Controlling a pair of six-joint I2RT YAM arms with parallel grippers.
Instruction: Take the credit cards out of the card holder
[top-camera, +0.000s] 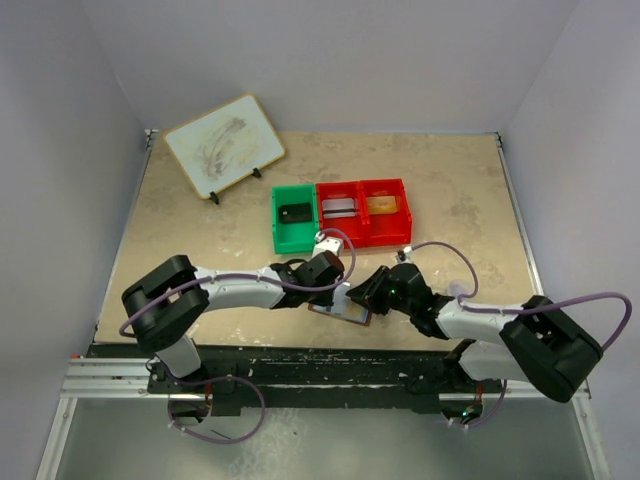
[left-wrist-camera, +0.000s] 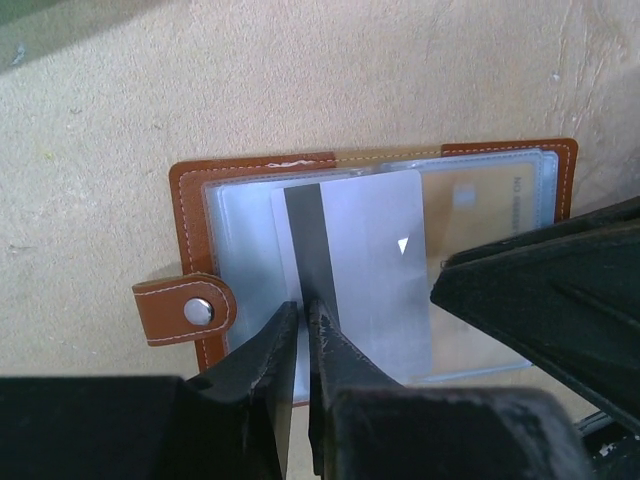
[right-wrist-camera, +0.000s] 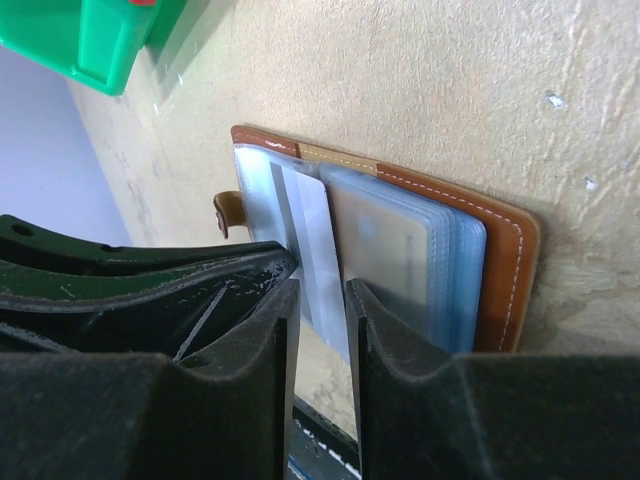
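Note:
I need to close my right gripper on the silver card now: its fingers are on both sides of the card's raised pale piece (top-camera: 340, 299) (right-wrist-camera: 320, 245), and one finger is beside the clear sleeve of the card holder.
The brown leather card holder (top-camera: 347, 307) lies open near the table's front edge, its clear pale sleeves facing up (left-wrist-camera: 190, 215) (right-wrist-camera: 505, 255). A silver card (left-wrist-camera: 365, 260) with a black stripe sticks partly out of the left sleeve toward the right page; it also shows in the right wrist view (right-wrist-camera: 315, 225). My left gripper (left-wrist-camera: 303, 308) (top-camera: 333, 288) is shut, its tips down on that card's face at the stripe. My right gripper (right-wrist-camera: 322, 285) (top-camera: 370, 292) stands narrowly open, its fingertips down on the holder's right page, over a tan card (left-wrist-camera: 480, 200) in a sleeve.
A green bin (top-camera: 293, 218) with a dark item and two red bins (top-camera: 365, 210) with cards stand just behind the holder. A white board on a stand (top-camera: 224, 145) is at the back left. The table's front edge (top-camera: 300, 345) is close below the holder.

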